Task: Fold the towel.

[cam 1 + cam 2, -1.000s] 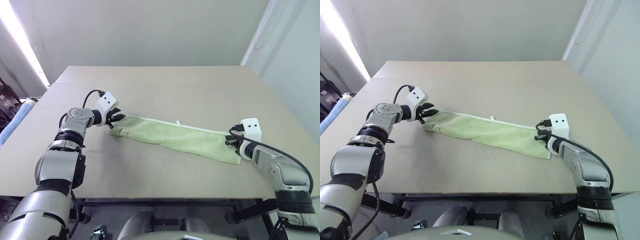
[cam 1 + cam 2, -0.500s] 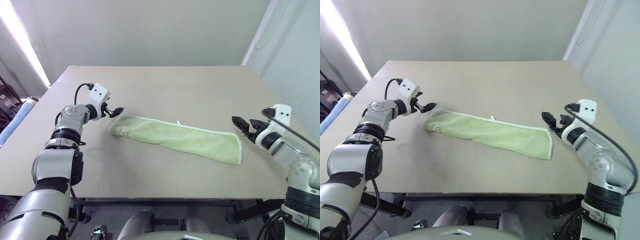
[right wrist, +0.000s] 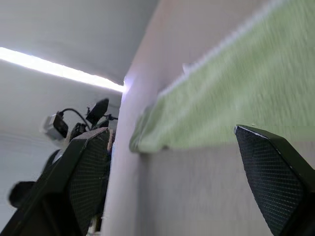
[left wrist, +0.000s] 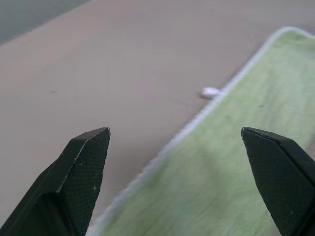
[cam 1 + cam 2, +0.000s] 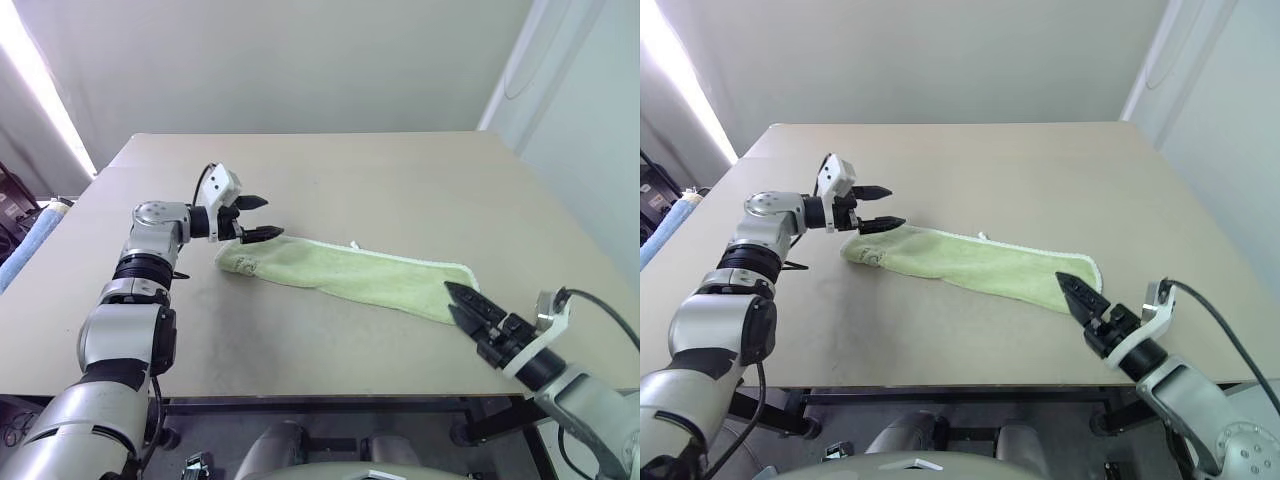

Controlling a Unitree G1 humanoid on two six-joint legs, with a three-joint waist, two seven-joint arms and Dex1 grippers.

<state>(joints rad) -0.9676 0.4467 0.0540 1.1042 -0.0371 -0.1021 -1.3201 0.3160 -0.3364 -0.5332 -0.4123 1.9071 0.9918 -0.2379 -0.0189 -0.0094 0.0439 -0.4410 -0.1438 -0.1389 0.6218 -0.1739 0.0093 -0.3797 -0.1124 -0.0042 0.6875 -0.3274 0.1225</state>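
Note:
The long strip (image 5: 340, 270) should fold over onto itself next, so the robot's right gripper should pick up the towel by its short end (image 5: 462, 286).
The light green towel (image 5: 350, 275) lies stretched out as a long strip on the table, its white edging and small white loop (image 5: 355, 244) on the far side. My left gripper (image 5: 268, 218) hovers open just above the towel's left end, pointing along the strip; in the left wrist view the towel (image 4: 236, 162) and its edge lie between the spread fingers (image 4: 83, 172). My right gripper (image 5: 452, 297) is open near the front right, its tips pointing at the towel's right end with nothing between them. The right wrist view looks low along the towel (image 3: 236, 98).
The tan table (image 5: 400, 180) stretches wide behind and in front of the towel. A blue cloth roll (image 5: 25, 245) lies off the table's left side. A pale wall stands to the right.
Both grippers have let go of the towel's ends and opened. The right one drew back toward the front edge and rolled over. The left one lifted and swung toward the towel.

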